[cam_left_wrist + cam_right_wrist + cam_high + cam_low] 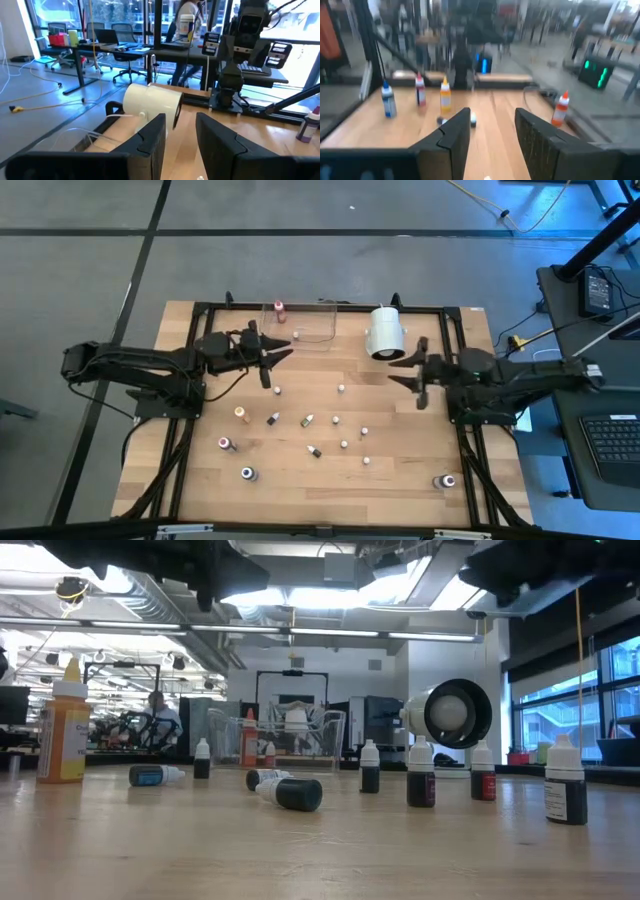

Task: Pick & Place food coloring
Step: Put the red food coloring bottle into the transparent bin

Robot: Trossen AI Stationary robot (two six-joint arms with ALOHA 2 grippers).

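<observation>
The small upright bottle still has to get into the clear tray point(312, 338). My right gripper needs to pick the bottle up by its white cap point(336, 420) next.
Several tiny food coloring bottles point(307, 421) stand or lie scattered on the wooden table; in the low view an orange one point(63, 735) stands at the left and a dark one point(291, 792) lies on its side. One red-topped bottle point(279, 310) stands in the clear tray point(312, 338). My left gripper point(280, 365) point(181, 125) hovers open above the table's left part, near the tray. My right gripper point(405, 378) point(492, 117) hovers open by the white cylinder point(385, 332), facing the left one. Neither touches anything.
The white cylinder point(152, 102) lies on its side at the far edge, right of the tray. A black frame point(455, 360) borders the table. A lone bottle point(447, 481) stands at the near right corner. Bare wood lies between the two grippers.
</observation>
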